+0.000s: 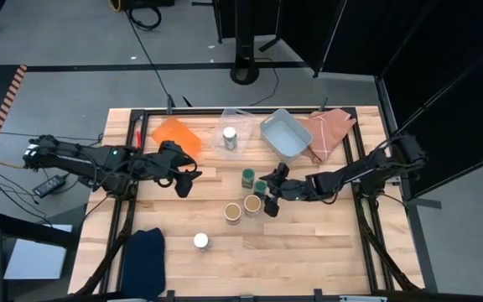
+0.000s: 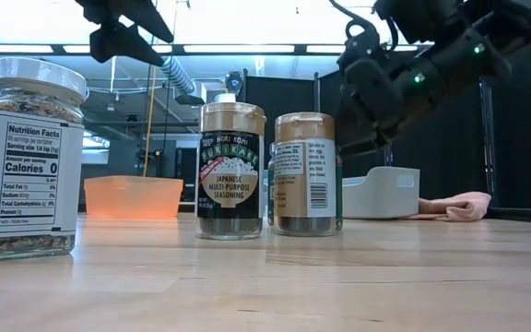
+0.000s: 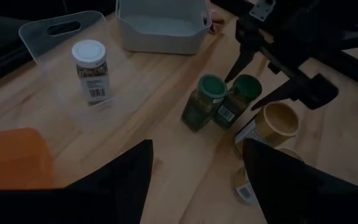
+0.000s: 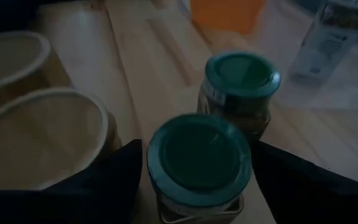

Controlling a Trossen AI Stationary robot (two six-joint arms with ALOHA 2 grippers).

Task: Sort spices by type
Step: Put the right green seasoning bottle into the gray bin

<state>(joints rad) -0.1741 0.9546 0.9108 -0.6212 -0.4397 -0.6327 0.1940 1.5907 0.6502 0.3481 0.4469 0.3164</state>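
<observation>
Next, the right gripper grabs the nearer green-lidded jar by its body just under the lid [image 4: 199,213] to sort it into the grey-blue tray.
Two green-lidded jars stand upright side by side on the table [image 1: 248,176] [image 1: 261,186]. My right gripper [image 4: 196,155] is open, and its fingers stand on either side of the nearer green-lidded jar [image 4: 199,163] without visibly touching it. The other green-lidded jar [image 4: 238,84] stands just beyond. Two tan-topped jars [image 1: 233,211] [image 1: 252,204] stand close by, nearer the near edge. One white-lidded jar [image 1: 200,242] stands near the near edge, and another [image 1: 230,137] stands in the clear tray. My left gripper [image 1: 187,183] hovers open, to the left of the group.
An orange tray [image 1: 177,134], the clear tray [image 1: 240,117] and a grey-blue tray [image 1: 285,132] line the far edge, with a pink cloth [image 1: 329,130] to their right. A dark blue cloth [image 1: 145,252] lies at the near left corner.
</observation>
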